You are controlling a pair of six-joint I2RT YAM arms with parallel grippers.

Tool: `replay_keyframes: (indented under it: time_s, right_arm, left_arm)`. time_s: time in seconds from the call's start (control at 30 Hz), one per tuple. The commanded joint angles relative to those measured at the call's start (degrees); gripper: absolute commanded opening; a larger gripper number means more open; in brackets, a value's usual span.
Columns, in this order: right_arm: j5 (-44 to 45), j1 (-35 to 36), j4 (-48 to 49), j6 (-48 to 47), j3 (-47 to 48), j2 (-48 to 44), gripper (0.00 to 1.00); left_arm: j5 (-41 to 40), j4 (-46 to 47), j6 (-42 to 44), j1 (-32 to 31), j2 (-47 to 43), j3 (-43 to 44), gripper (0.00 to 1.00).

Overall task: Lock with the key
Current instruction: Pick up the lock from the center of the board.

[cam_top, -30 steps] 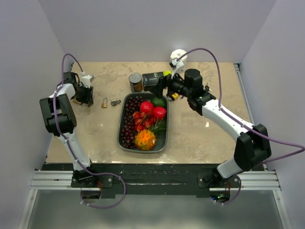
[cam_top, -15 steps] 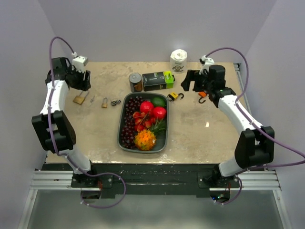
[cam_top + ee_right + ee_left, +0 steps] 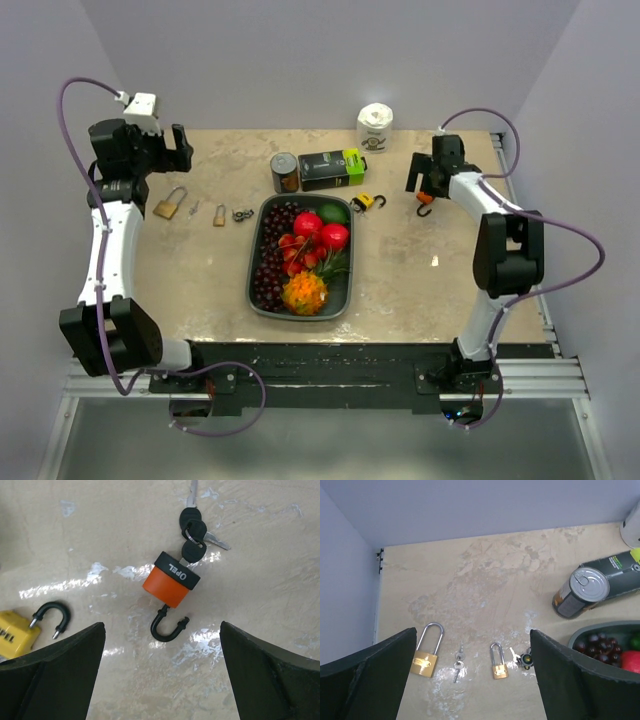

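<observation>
The robot's right gripper needs to grab the orange padlock across its body [image 3: 425, 197] [image 3: 170, 581] next, so the padlock's shackle and keys stay free for handover to the left gripper.
Two brass padlocks lie at the back left of the table, a large one [image 3: 426, 652] and a small one [image 3: 498, 664]. A pair of small silver keys [image 3: 457, 662] rests between them, and a black-headed key bunch [image 3: 524, 658] lies right of the small one. My left gripper [image 3: 472, 630] hangs open high above them, holding nothing. At the back right, an orange padlock [image 3: 172, 580] lies with its black shackle open and black keys [image 3: 192, 530] in its base. My right gripper [image 3: 162, 624] is open just above it. A yellow padlock [image 3: 12, 632], shackle also open, lies to its left.
A dark tray [image 3: 352, 280] of grapes and fruit fills the middle of the table. Behind it stand a tin can [image 3: 285, 172], a dark box [image 3: 331, 168] and a white paper roll [image 3: 375, 127]. Walls close in the back and both sides.
My left gripper has opened and risen to the back left corner, leaving the large brass padlock on the table. My right arm has swung from the box to the back right.
</observation>
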Motion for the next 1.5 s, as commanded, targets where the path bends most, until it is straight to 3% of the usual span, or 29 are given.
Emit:
replay_keyframes:
  time_s: [0.0, 0.17, 0.4, 0.7, 1.07, 1.13, 1.33, 1.47]
  right_arm:
    - [6.12, -0.07, -2.24, 6.31, 6.25, 2.48, 0.99]
    - [8.58, 0.01, -3.3, 9.22, 9.33, 7.4, 0.99]
    - [1.47, -0.42, -0.66, -1.32, 10.56, 8.29, 0.96]
    - [1.47, -0.69, -6.46, -2.21, 16.28, 15.23, 0.93]
    - [0.5, -0.78, -4.35, -4.31, 16.98, 18.83, 0.92]
    - [0.76, -1.04, -4.0, -4.49, 16.98, 19.27, 0.88]
    - [1.73, -2.01, -4.61, -4.49, 16.11, 19.01, 0.65]
    - [1.91, -2.18, -4.62, -4.23, 13.91, 15.6, 0.49]
  left_arm:
    - [-3.8, 7.44, -8.16, 0.27, -2.44, -2.5, 0.99]
    - [-4.68, 9.2, -7.9, 0.27, -4.55, -4.61, 0.99]
    - [-4.51, 8.14, -6.4, 0.27, -4.82, -4.88, 0.99]
    - [-3.89, 9.81, -6.32, 0.27, -4.47, -5.76, 0.99]
    - [-4.33, 9.73, -5.26, 0.27, -4.64, -5.58, 0.99]
    - [-4.59, 9.81, -5.17, 0.27, -4.64, -5.58, 0.99]
    - [-4.51, 10.08, -5.08, 0.27, -4.64, -5.58, 0.99]
    - [1.02, 8.94, -2.19, 0.1, -4.03, -4.71, 0.99]
